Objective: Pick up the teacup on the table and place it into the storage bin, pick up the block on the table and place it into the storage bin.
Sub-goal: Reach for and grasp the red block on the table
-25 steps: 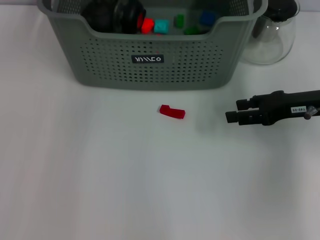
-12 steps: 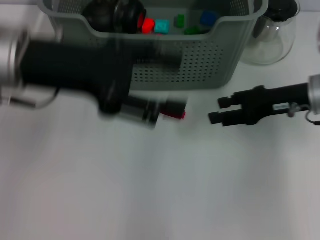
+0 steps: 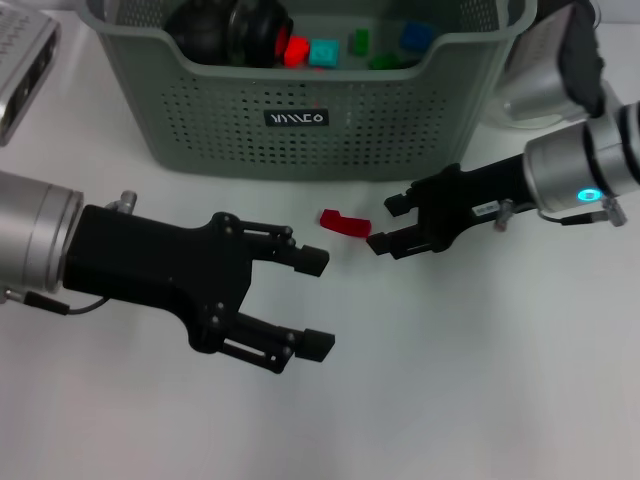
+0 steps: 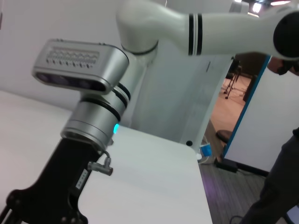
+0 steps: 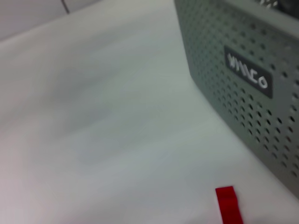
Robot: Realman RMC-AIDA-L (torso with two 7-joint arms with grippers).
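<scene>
I need to lower my right gripper about 4 cm toward the block before closing, because my fingers stop short of the red block's end and would miss it now.
The grey-green storage bin stands at the back of the table. Inside it lie several small coloured blocks and a dark rounded thing; I cannot tell whether that is the teacup. No teacup stands on the table. A red block lies flat on the table just in front of the bin. My right gripper is open, its fingertips right beside the block's right end. My left gripper is open wide, in front and to the left of the block. The right wrist view shows the red block and the bin wall.
A clear glass carafe stands to the right of the bin, partly behind my right arm. A silver box-like part shows at the far left edge. The left wrist view shows my right arm above the white table.
My left arm has swung in from the left and now holds its open gripper near the block. My right gripper has moved left, up to the block's right end.
</scene>
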